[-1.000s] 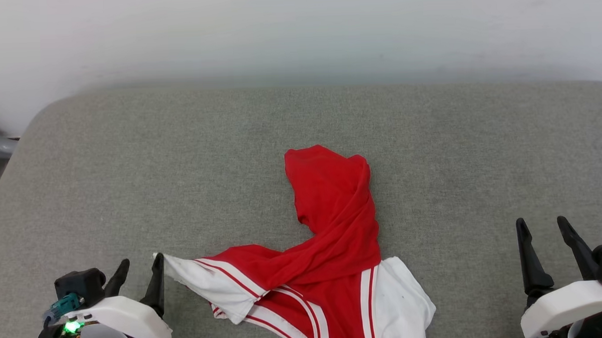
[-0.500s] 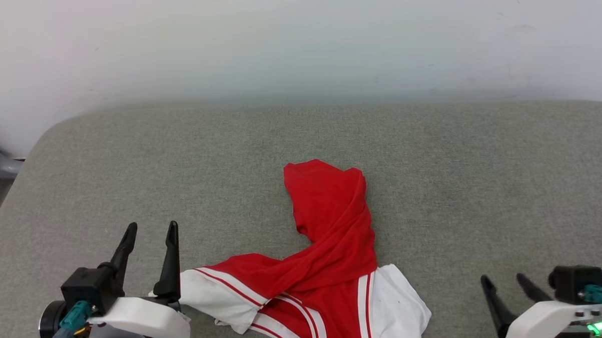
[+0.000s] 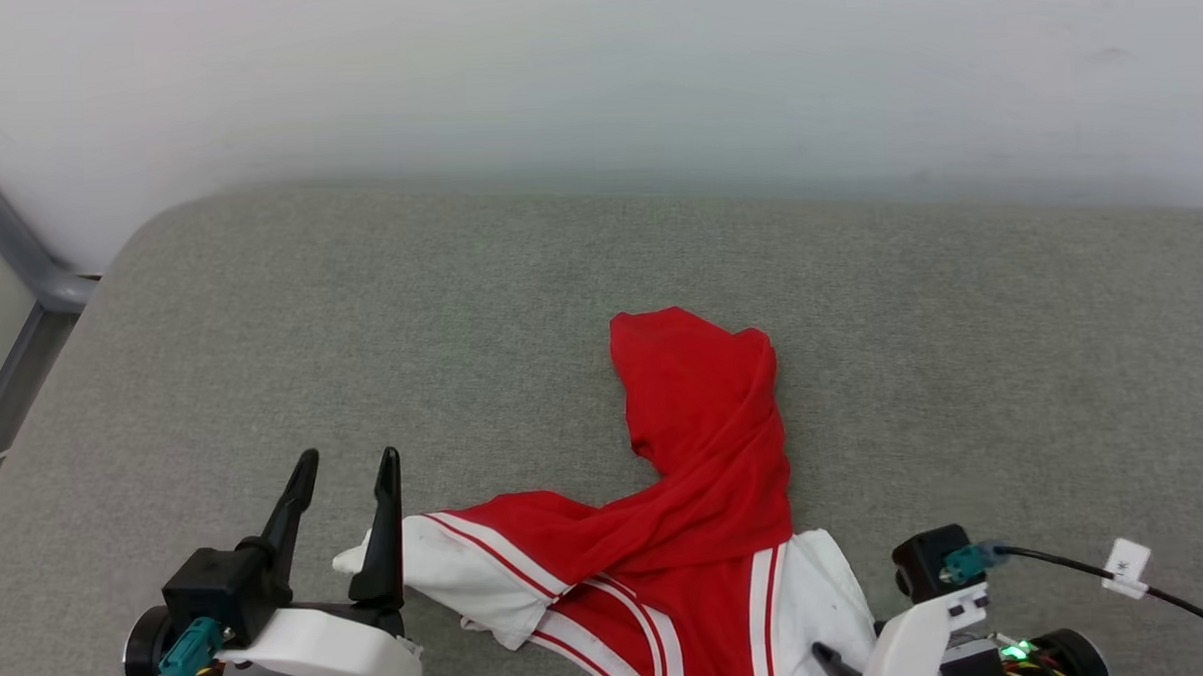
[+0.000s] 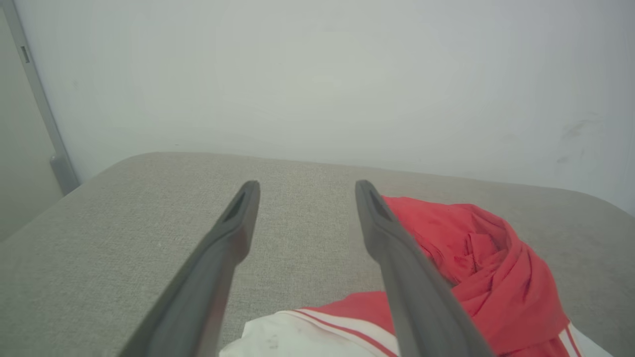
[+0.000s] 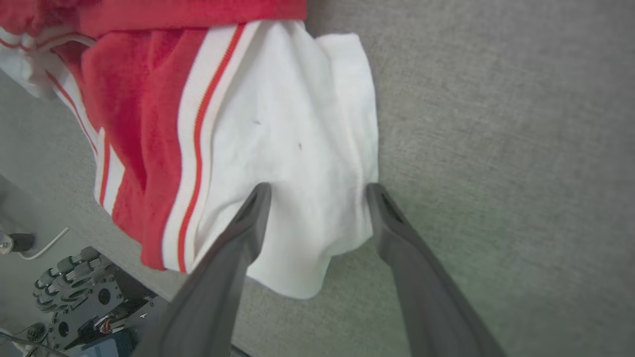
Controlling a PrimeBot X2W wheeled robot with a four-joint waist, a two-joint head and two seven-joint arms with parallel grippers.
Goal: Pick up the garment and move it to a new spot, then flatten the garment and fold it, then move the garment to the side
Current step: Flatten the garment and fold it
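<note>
The left gripper grabs the garment by its white corner (image 3: 353, 559) next, which sticks out loose, since the garment's red middle (image 3: 676, 510) lies twisted and bunched.
The garment (image 3: 705, 444) lies crumpled on the grey cushion, a red twisted part reaching back and white panels with red stripes at the front. My left gripper (image 3: 349, 477) stands open just left of its white corner, and between its fingers the left wrist view shows bare cushion. In that view the left gripper (image 4: 307, 186) has the garment (image 4: 476, 248) to its right. My right gripper (image 5: 318, 191) hangs open over the white right panel of the garment (image 5: 278, 124), with one of its fingertips (image 3: 823, 658) showing in the head view.
The grey cushion (image 3: 361, 316) runs back to a white wall (image 3: 592, 68). A grey metal frame (image 3: 18, 258) stands at the far left. A black cable with a white tag (image 3: 1120, 565) trails from my right wrist. The robot's base (image 5: 74, 292) lies below the front edge.
My right gripper has swung in from the far right to the garment's white right panel. The left gripper has risen beside the white corner. The head camera has shifted.
</note>
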